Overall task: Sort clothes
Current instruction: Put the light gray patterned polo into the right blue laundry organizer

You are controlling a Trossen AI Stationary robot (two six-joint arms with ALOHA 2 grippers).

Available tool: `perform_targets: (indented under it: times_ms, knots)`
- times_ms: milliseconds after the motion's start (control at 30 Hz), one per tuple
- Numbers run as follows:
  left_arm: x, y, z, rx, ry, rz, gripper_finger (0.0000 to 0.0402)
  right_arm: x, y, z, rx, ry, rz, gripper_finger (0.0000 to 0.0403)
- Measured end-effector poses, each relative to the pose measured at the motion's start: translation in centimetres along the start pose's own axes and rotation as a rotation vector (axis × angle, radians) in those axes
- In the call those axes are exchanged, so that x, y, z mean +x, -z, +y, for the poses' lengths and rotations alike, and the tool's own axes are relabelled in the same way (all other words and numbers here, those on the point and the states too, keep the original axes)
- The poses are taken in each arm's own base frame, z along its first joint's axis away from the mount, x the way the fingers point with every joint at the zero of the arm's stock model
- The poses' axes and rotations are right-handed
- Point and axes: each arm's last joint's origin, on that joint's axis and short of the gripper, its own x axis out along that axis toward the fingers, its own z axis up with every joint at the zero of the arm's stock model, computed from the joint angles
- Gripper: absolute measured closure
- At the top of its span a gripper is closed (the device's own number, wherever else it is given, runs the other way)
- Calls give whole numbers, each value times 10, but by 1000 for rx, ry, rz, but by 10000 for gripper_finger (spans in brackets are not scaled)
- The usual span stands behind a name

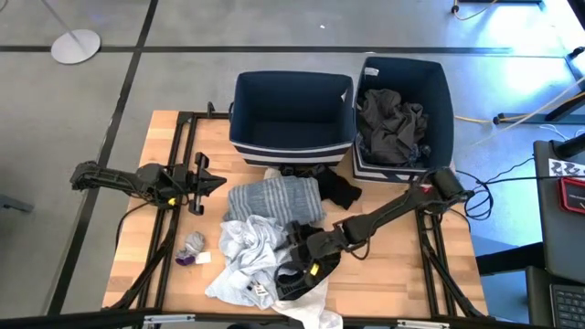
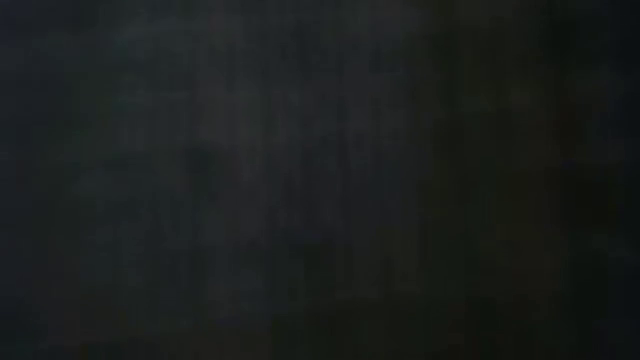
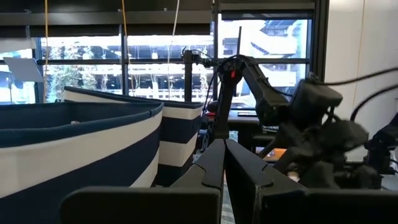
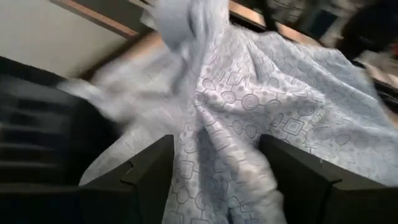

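I need to pinch the white printed garment by its raised fold [image 4: 227, 146] next with my right gripper. Then I can sort it into the navy bin with the dark grey garment.
A pile of clothes lies on the wooden table: a grey striped top [image 1: 274, 196], a white garment printed with small circles and squares [image 1: 245, 254], and a black piece [image 1: 338, 189] next to the bins. My right gripper [image 1: 291, 274] is low over the white garment at the near edge. It is open, with a raised fold of that garment [image 4: 217, 124] between its fingers [image 4: 149, 174]. My left gripper [image 1: 206, 178] is shut and empty at the table's left [image 3: 225, 155]. The low view is fully dark. My right gripper comes at the white printed garment slanting down from the table's right. Its open fingers stand on either side of a raised fold [image 4: 214, 155], and the cloth fills the gap between them. I cannot tell whether the fingers touch the cloth. The garment lies on the table.
Two navy bins with white-striped bases stand at the far edge. The left one [image 1: 292, 96] shows no clothes, and the right one [image 1: 439, 100] holds a dark grey garment [image 1: 391, 126]. A small grey and purple piece [image 1: 192, 247] lies near the table's left front.
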Motion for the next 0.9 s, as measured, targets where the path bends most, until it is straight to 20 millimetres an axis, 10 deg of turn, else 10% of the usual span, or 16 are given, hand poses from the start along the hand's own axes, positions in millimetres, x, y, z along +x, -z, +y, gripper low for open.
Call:
perform_targets:
  times_ms: [600,900]
  knots:
    - [0,0,0,0,0,0,398,40,64,-63,116,114,105,173]
    - [0,0,0,1,0,1,398,41,64,-63,138,137,87,347]
